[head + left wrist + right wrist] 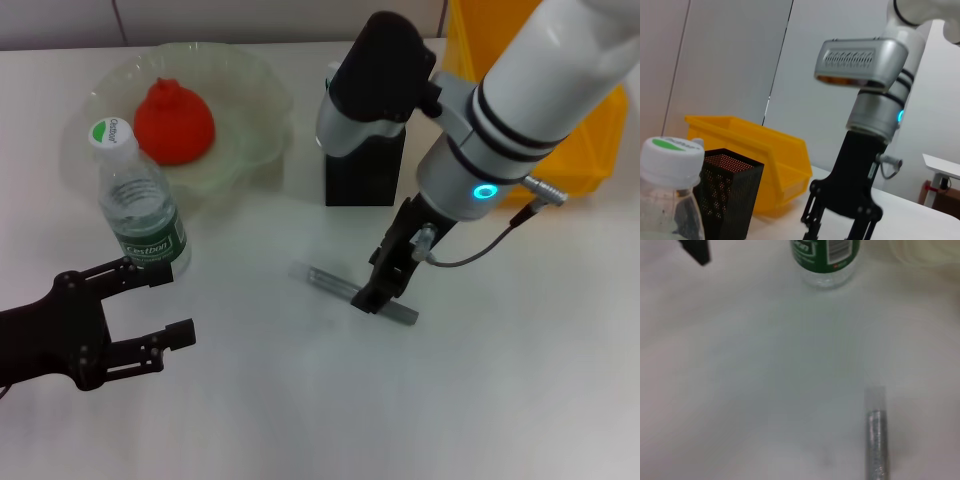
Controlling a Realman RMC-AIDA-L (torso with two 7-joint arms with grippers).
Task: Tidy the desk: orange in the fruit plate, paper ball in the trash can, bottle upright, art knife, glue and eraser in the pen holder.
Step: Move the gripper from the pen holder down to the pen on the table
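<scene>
The fingers of my right gripper are still above the slim grey stick, so it is too early to close, and the gripper moves lower first.
A red-orange orange lies in the clear fruit plate at the back left. A clear bottle with a green label stands upright in front of the plate; it also shows in the left wrist view and the right wrist view. The black mesh pen holder stands at the back middle. A slim grey stick with a clear end lies on the table; I cannot tell if it is the glue or the art knife. My right gripper is open, its fingers astride the stick. My left gripper is open and empty, just in front of the bottle.
A yellow bin stands at the back right, behind the right arm; it shows in the left wrist view behind the pen holder. The stick also shows in the right wrist view. No paper ball or eraser is in view.
</scene>
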